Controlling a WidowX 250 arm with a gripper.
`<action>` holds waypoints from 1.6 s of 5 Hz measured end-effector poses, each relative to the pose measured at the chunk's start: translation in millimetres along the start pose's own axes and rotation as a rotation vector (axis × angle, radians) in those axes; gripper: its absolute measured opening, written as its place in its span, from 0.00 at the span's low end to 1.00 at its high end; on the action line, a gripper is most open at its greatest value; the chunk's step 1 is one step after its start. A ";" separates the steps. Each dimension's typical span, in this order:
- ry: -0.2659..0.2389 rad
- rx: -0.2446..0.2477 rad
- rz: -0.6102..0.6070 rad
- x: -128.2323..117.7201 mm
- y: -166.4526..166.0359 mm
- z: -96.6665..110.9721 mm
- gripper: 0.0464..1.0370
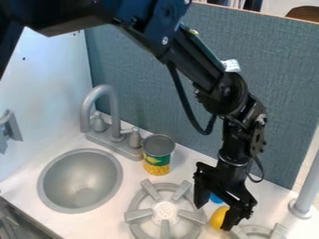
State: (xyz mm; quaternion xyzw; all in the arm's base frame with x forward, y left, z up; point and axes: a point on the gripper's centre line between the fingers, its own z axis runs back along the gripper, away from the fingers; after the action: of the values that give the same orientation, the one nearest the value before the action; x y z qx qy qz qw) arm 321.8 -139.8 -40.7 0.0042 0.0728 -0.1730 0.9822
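Note:
My gripper will next grab the yellow lemon-like object's rounded middle to move the object to the burner by the can.
The black gripper [213,216] hangs low at the lower right, over the counter beside the left burner. Its two fingers stand apart, one to the left and one to the lower right. A rounded yellow object [218,217] lies between the fingertips, close against the right one, which partly covers it. Just behind, a small blue object [215,198] shows through the gap between the fingers. Whether the gripper touches either object I cannot tell.
The left burner [138,214] is beside the gripper, with part of another burner [278,231] to its right. A can [157,159] stands behind, near the faucet [114,110] and round sink [79,181]. A grey post [308,189] rises at right, before the blue-grey panel [283,84].

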 end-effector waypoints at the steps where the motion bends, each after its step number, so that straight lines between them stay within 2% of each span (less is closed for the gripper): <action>1: 0.043 0.002 0.003 -7.0 0.7 -15.1 0.96; 2: 0.047 0.018 0.006 -20.5 4.5 -22.7 0.96; 3: -0.015 0.033 0.006 -18.5 7.1 -15.1 0.96; 4: -0.100 0.032 0.016 -14.3 8.1 -13.2 0.96; 5: -0.177 0.040 0.088 -2.6 9.9 -11.4 0.96; 6: -0.247 -0.020 0.186 12.2 3.1 -5.6 0.96; 7: -0.275 -0.065 0.250 18.3 7.4 -3.1 0.96; 8: -0.296 -0.080 0.326 29.4 10.4 4.5 0.96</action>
State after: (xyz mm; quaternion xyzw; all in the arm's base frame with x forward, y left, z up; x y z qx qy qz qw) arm 353.2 -140.1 -40.7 -0.0485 -0.0669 -0.0075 0.9965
